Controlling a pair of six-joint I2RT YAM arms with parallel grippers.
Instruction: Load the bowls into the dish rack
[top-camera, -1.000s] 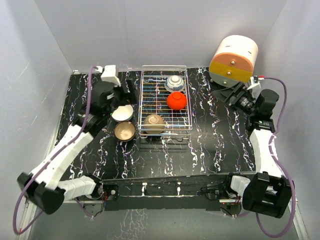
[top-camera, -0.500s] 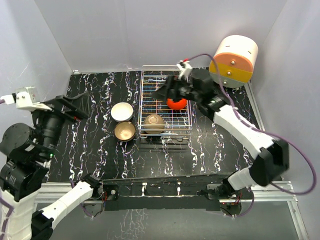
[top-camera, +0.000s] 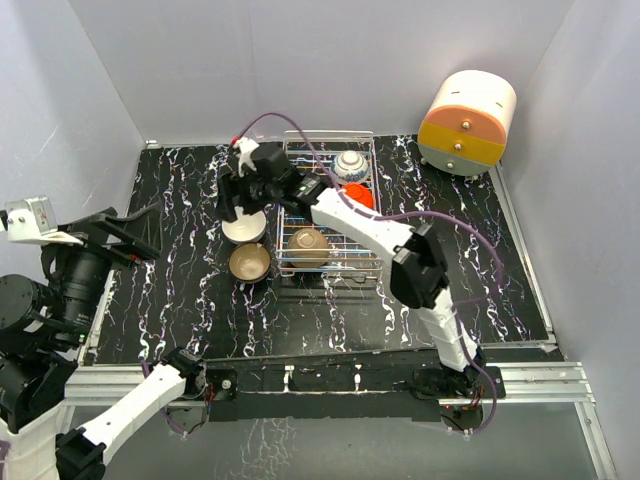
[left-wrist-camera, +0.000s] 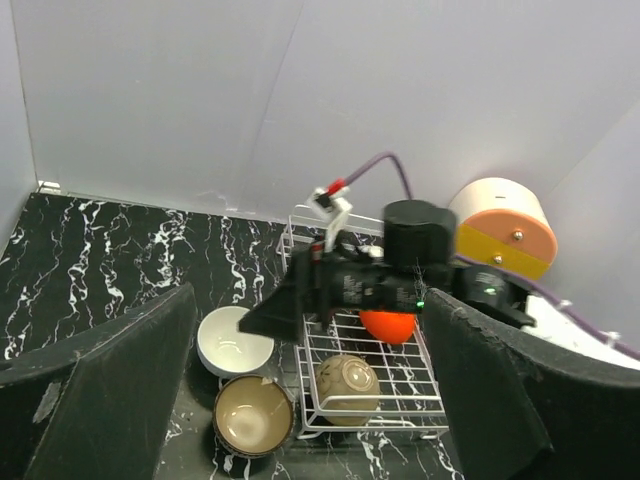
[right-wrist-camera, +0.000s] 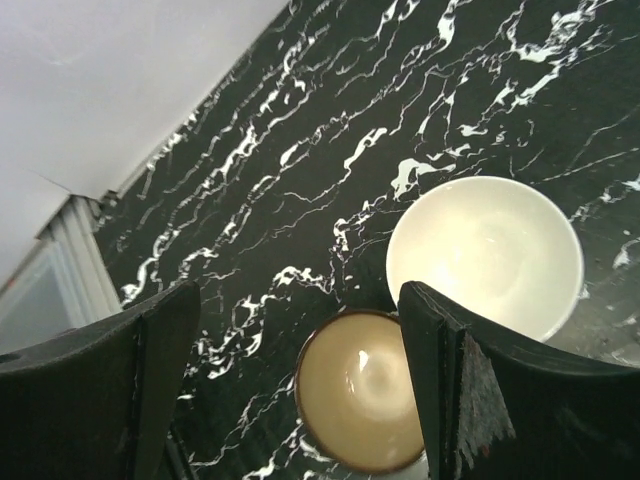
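Note:
My right gripper grabs the white bowl by its thin rim (top-camera: 227, 236) next, to load it into the dish rack (top-camera: 372, 262).
A white bowl (top-camera: 244, 228) and a dark brown bowl with a tan inside (top-camera: 249, 263) sit upright on the table, left of the wire dish rack (top-camera: 372, 262). In the rack lie an upturned tan bowl (top-camera: 309, 243), a red-orange bowl (top-camera: 360, 198) and a patterned white bowl (top-camera: 349, 165). My right gripper (top-camera: 236, 205) reaches across the rack and hovers open and empty above the two table bowls; its view shows the white bowl (right-wrist-camera: 485, 255) beyond the right finger and the brown bowl (right-wrist-camera: 362, 390) between its fingers. My left gripper (top-camera: 125, 235) is raised at far left, open and empty.
A cream-and-orange cylindrical box (top-camera: 468, 122) stands at the back right corner. White walls close in the table on three sides. The right arm's forearm (top-camera: 360, 225) lies over the rack. The left wrist view shows the rack (left-wrist-camera: 420, 400) and both table bowls from above.
My right arm has swung left from the right side to above the two bowls on the table. My left arm has moved up and out to the far left.

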